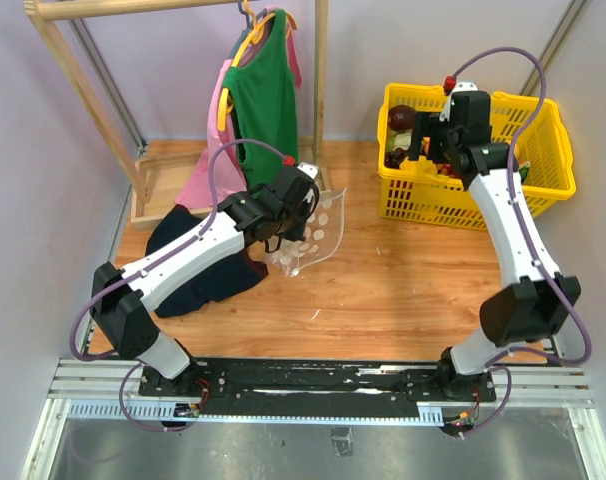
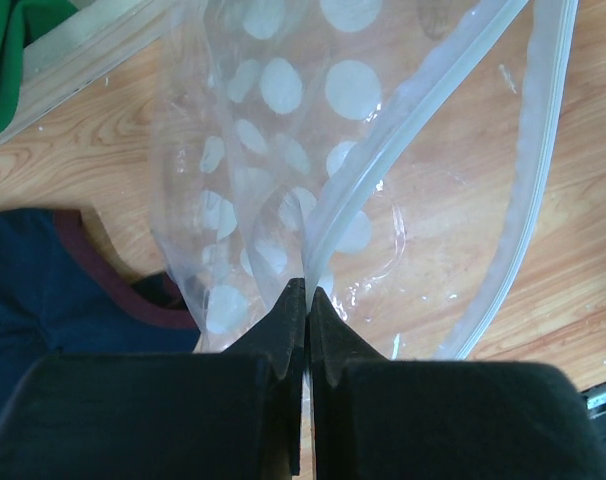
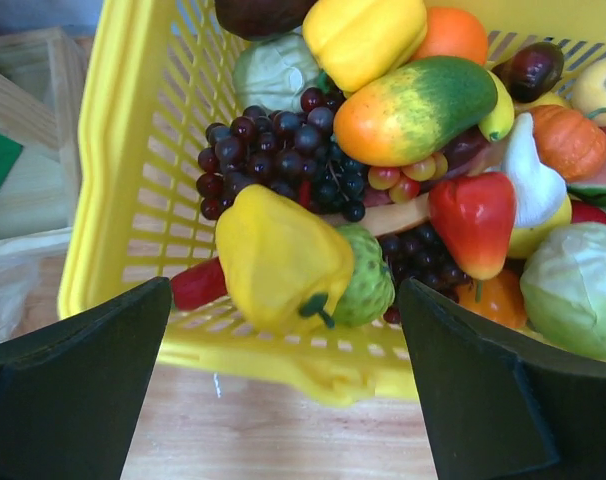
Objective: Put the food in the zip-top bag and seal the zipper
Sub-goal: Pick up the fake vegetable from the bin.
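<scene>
The robot's right gripper should reach the yellow pepper (image 3: 278, 260) and hold it across its sides, so that the pepper's stemless end stays free to go into the zip-top bag.
The clear dotted zip-top bag (image 1: 318, 232) hangs raised off the table, mouth open. My left gripper (image 1: 286, 222) is shut on its rim, pinching the zipper strip (image 2: 403, 110) between the fingertips (image 2: 307, 300). The other zipper edge (image 2: 528, 190) hangs apart. The bag looks empty. The food (image 3: 363, 150) lies piled in a yellow basket (image 1: 543, 130): a yellow pepper (image 3: 278, 260), purple grapes (image 3: 273, 150), a red pepper (image 3: 473, 220), an orange (image 3: 453, 35). My right gripper (image 3: 283, 330) is open and empty, hovering over the basket's near left rim (image 3: 313, 360).
A dark navy cloth (image 1: 198, 265) lies on the table under my left arm. A wooden rack (image 1: 103, 110) with a green shirt (image 1: 263, 95) and a pink garment stands at the back. Its wooden base tray (image 1: 163, 190) sits behind the cloth.
</scene>
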Available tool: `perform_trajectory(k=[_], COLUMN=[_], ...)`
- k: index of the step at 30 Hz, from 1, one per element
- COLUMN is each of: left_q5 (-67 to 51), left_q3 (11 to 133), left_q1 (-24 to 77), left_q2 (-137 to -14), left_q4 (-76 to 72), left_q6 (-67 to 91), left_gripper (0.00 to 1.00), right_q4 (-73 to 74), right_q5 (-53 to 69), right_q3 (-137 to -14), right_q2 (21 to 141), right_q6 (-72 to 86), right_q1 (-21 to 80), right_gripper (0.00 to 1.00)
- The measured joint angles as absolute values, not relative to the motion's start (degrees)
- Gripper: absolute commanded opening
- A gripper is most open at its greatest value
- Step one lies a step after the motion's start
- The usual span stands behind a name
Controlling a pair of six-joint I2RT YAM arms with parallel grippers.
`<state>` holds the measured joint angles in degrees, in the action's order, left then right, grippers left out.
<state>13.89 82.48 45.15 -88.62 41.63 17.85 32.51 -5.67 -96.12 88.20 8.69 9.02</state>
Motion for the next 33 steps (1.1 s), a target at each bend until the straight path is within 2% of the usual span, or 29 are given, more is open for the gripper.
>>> perform_trajectory(k=[6,13,20,24,26,30,33], left_q5=[12.6,11.7,11.4,11.2,10.8,10.6,10.4], left_q3=[82.4,81.8,81.7,81.6,81.6,81.6,81.6], left_q1=[43.9,43.7,43.7,43.6,43.6,43.6,43.6], left_q2=[-88.6,-88.6,-88.6,-88.6,-88.6,-88.6,-88.6], left_q4=[41.6,41.3,41.2,41.2,41.2,41.2,41.2], left_q6=[17.9,17.9,17.8,17.8,17.8,17.8,17.8], left_gripper=[0.00,0.00,0.00,0.00,0.00,0.00,0.00], right_q4=[37.2,42.0,41.0,40.9,40.7,40.6,42.4], right_q5=[-0.3,4.8,6.5,7.6,8.0,9.1,9.7], right_q3=[-104.1,-106.5,-106.6,-106.6,-106.6,-106.6,-107.9], right_q2=[98.4,106.1,108.1,108.3,108.3,108.4,108.9], right_q6=[6.7,5.5,5.5,4.9,4.4,4.0,3.9], right_q1=[6.5,5.3,5.0,4.6,4.4,4.1,3.7], right_gripper=[0.97,0.95,0.87,0.79,0.80,0.89,0.91])
